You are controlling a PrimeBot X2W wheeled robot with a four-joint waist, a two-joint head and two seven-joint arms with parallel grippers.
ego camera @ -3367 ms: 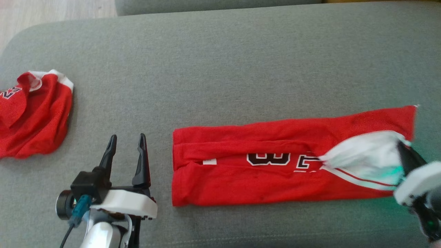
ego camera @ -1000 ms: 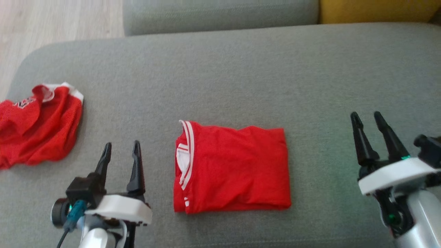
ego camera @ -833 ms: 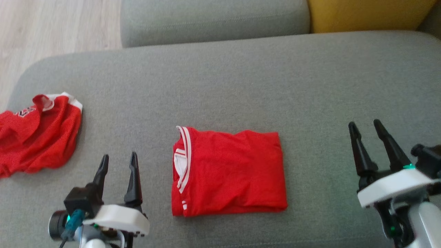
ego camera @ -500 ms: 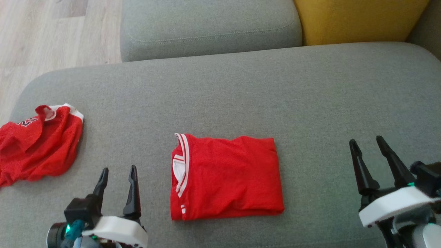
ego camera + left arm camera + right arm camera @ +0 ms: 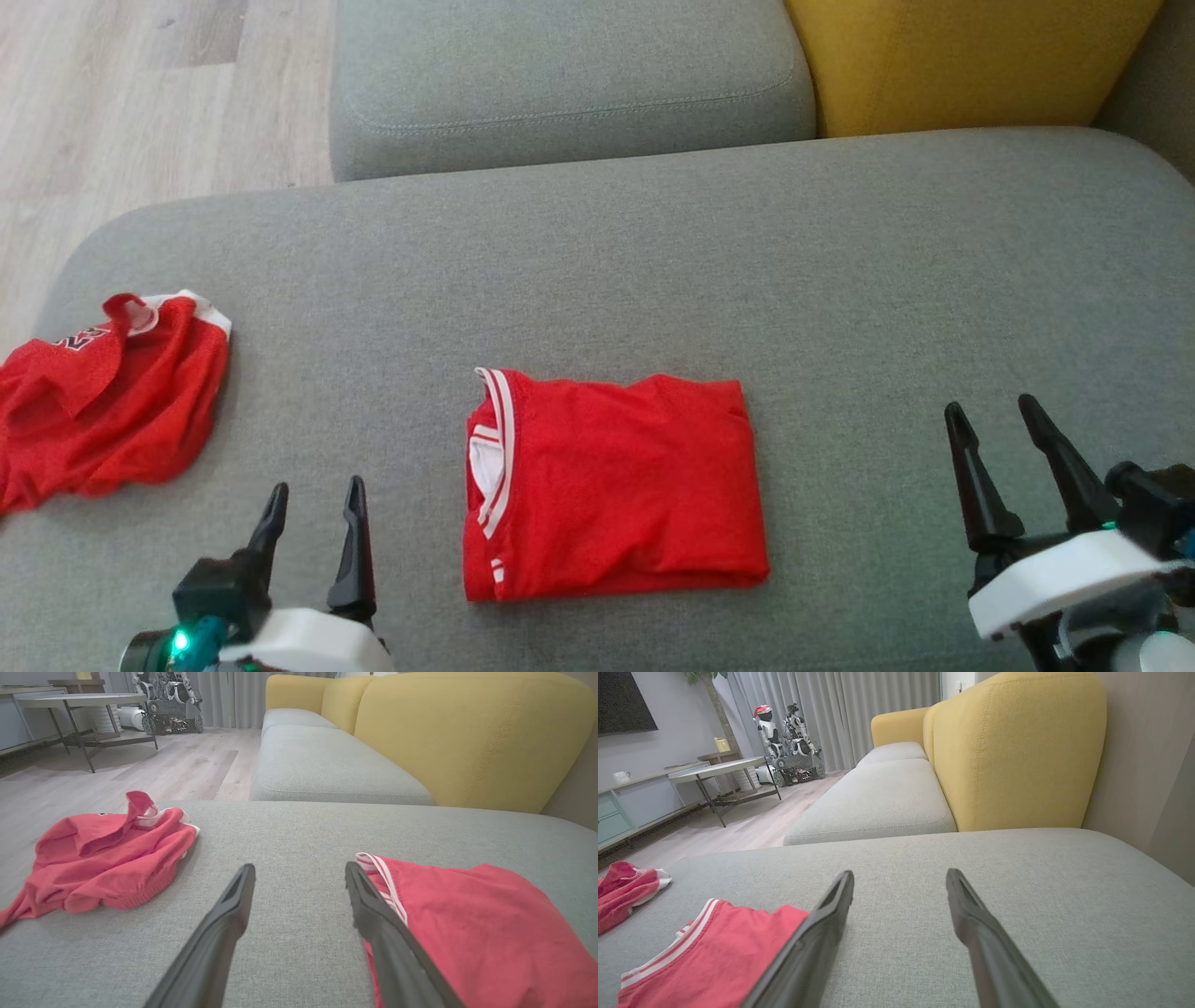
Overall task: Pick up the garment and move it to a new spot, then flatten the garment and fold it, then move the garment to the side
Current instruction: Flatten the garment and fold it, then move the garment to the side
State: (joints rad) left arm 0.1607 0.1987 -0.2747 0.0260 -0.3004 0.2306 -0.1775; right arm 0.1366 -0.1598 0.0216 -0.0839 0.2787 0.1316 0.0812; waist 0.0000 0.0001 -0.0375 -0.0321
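My right gripper is about to grab the folded garment by its plain folded edge [image 5: 753, 487] opposite the white trim [image 5: 501, 454], and then it will move the garment to the side.
The garment [image 5: 611, 485], a red jersey with white trim, lies folded into a neat rectangle on the grey sofa seat [image 5: 607, 271]; it also shows at the right of the left wrist view [image 5: 476, 928] and at the lower left of the right wrist view [image 5: 714, 956]. My left gripper [image 5: 316, 495] stands open just left of the garment, nothing between its fingers. Well to the right of the garment, my right gripper [image 5: 991, 413] is open and empty too. Both hover low over the cushion, apart from the cloth.
A second red garment [image 5: 103, 401] lies crumpled at the seat's far left edge. Behind are another grey cushion [image 5: 560, 84] and a yellow backrest [image 5: 962, 56]. Wooden floor [image 5: 140, 93] lies beyond the left edge; a table [image 5: 79, 704] stands farther off.
The long jersey was folded in half and my right gripper let go of it. Over the last second the camera tilted up, and both grippers drew back toward the lower edge.
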